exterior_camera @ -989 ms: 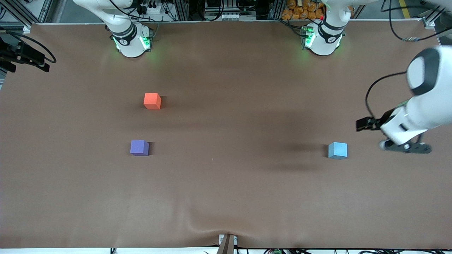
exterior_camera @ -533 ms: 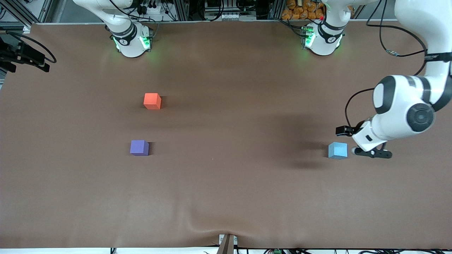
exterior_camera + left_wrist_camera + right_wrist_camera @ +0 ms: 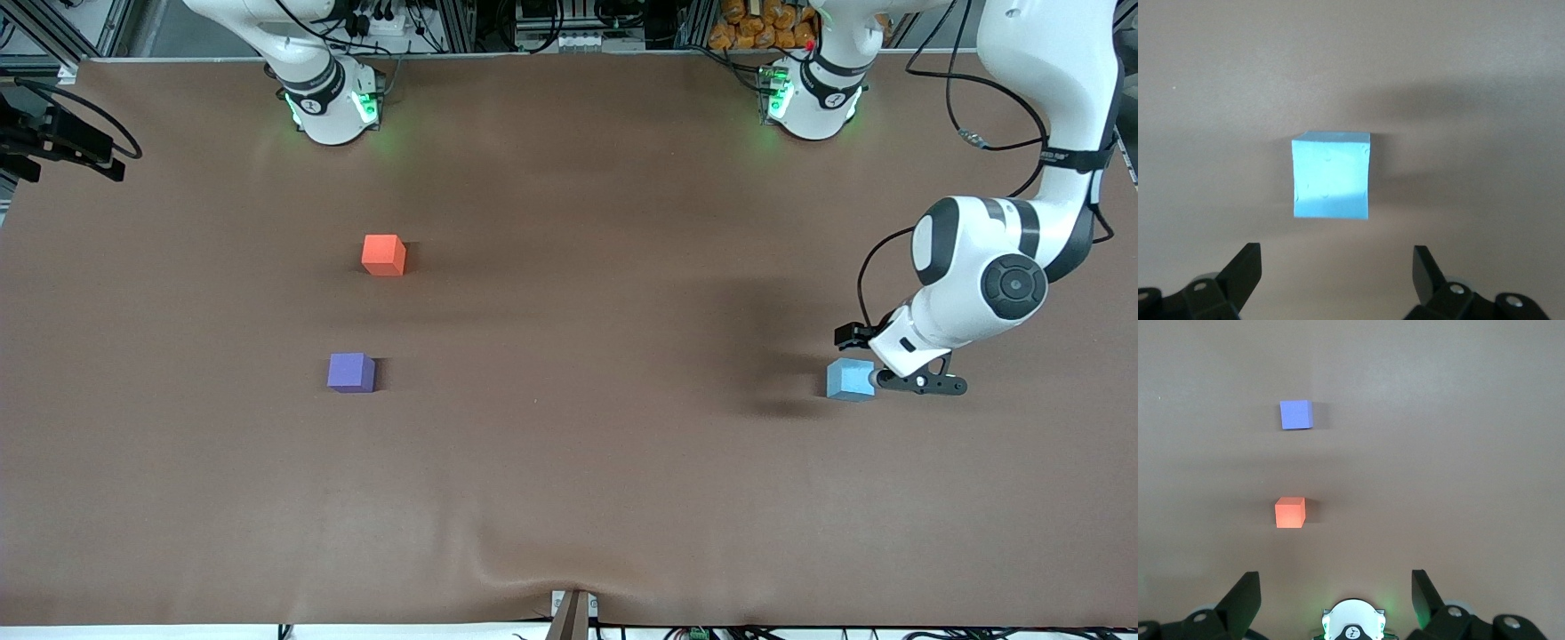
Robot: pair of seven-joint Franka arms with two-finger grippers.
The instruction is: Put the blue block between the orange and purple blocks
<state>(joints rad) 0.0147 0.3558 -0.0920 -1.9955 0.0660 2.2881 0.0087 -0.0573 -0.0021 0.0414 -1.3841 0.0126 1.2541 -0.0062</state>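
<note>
The blue block needs to go between the orange and purple blocks, so my left gripper should grab the block by its sides next.
The sky-blue block [image 3: 849,380] sits on the brown table toward the left arm's end. My left gripper [image 3: 900,380] hangs low above it, lined up with it. In the left wrist view the blue block [image 3: 1331,175] lies just ahead of the open, empty left gripper [image 3: 1336,267], not between the fingers. The orange block [image 3: 383,254] and the purple block [image 3: 350,372] sit toward the right arm's end, the purple one nearer the front camera, a gap between them. My right gripper [image 3: 1336,587] is open and empty, high over the table in front of its own base, and sees the orange block [image 3: 1290,513] and the purple block [image 3: 1296,414].
Both arm bases [image 3: 329,107] [image 3: 813,98] stand at the table's edge farthest from the front camera. A ripple in the brown table cover [image 3: 569,569] lies at the edge nearest the front camera.
My left arm has come down, almost straight, by the blue block, bringing the open gripper close above it. The blocks have not moved.
</note>
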